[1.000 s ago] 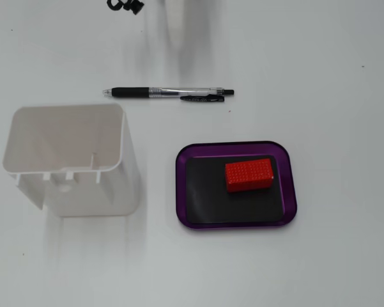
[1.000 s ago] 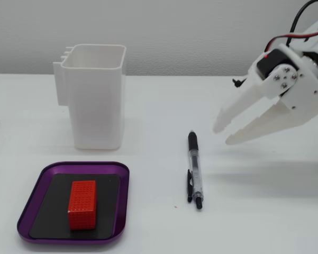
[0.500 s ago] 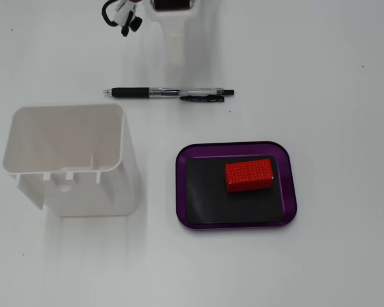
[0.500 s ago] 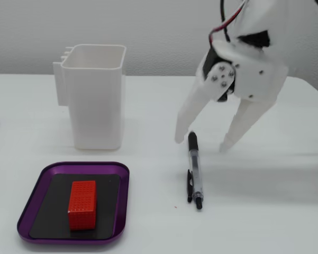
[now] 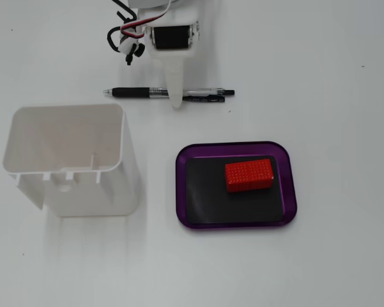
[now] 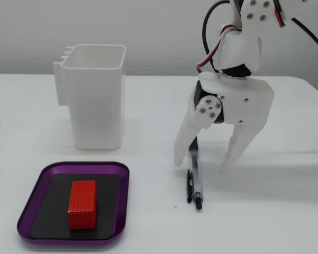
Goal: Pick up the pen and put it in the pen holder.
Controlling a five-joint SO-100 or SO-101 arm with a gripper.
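Next, my gripper grabs the pen by its clear middle (image 5: 163, 93) to stand the pen in the white pen holder (image 5: 67, 160).
A black and clear pen (image 5: 140, 93) lies flat on the white table; in the other fixed view the pen (image 6: 196, 177) points away from the camera. My white gripper (image 6: 202, 165) is open and stands over the pen's middle, fingertips low near the table, one finger (image 6: 181, 145) close on the pen's left and the other (image 6: 235, 145) further right. From above the gripper (image 5: 176, 87) crosses the pen, with one finger (image 5: 175, 80) showing. The white pen holder (image 5: 67, 160) stands upright and open; it also shows at the back left (image 6: 95, 100). Nothing is held.
A purple tray (image 5: 287, 192) with a black mat holds a red block (image 5: 249, 174); it sits at the front left in the side view (image 6: 42, 174). Cables (image 5: 124, 35) hang by the arm's wrist.
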